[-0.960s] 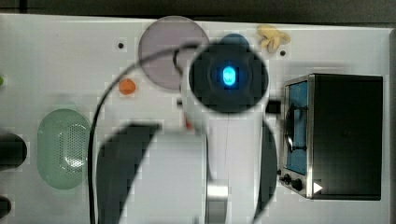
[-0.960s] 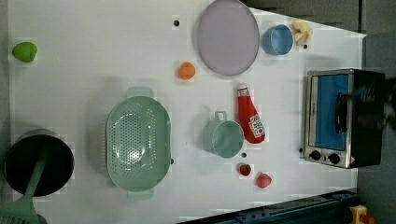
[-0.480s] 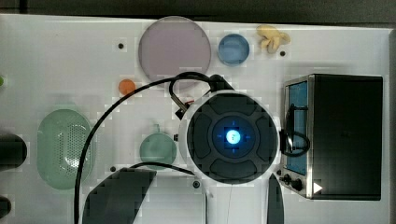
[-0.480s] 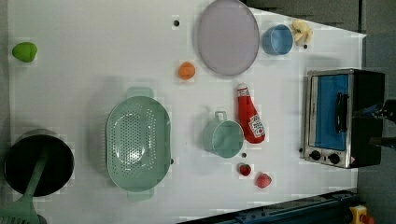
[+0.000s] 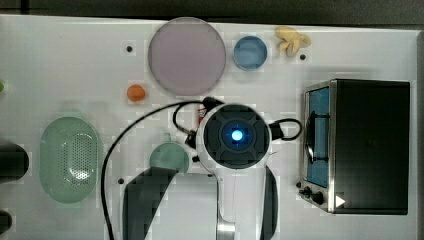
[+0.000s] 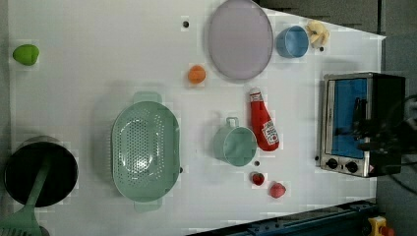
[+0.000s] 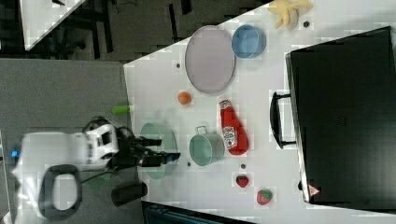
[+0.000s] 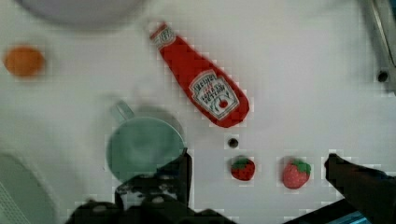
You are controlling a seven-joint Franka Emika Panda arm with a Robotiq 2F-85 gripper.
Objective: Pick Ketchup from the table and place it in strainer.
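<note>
The ketchup needs to go in the strainer (image 6: 145, 150), so next my gripper needs to grab the ketchup's labeled body (image 6: 265, 132).
The ketchup (image 6: 263, 127) is a red squeeze bottle lying flat on the white table, beside the green cup (image 6: 236, 145). In the wrist view the ketchup (image 8: 201, 84) lies diagonally, clear of my fingers. My gripper (image 8: 259, 159) hangs open above the table, over the two strawberries, with nothing between its fingers. The right view shows the gripper (image 7: 163, 148) high up, in front of the strainer (image 7: 156, 173). The pale green strainer (image 6: 145, 150) stands with nothing in it at the left view's left. In the top view my wrist hides all but the ketchup's cap (image 5: 201, 115), and the strainer (image 5: 70, 157) lies far left.
A toaster oven (image 6: 361, 123) stands at the left view's right. A lilac plate (image 6: 240, 38), blue bowl (image 6: 291, 42) and orange ball (image 6: 196, 74) lie beyond the ketchup. Two strawberries (image 6: 268, 184) sit near the cup. A black pot (image 6: 39, 169) is beside the strainer.
In the top view my wrist has moved from near the lilac plate toward the bottom and now sits over the ketchup. The objects on the table have not moved.
</note>
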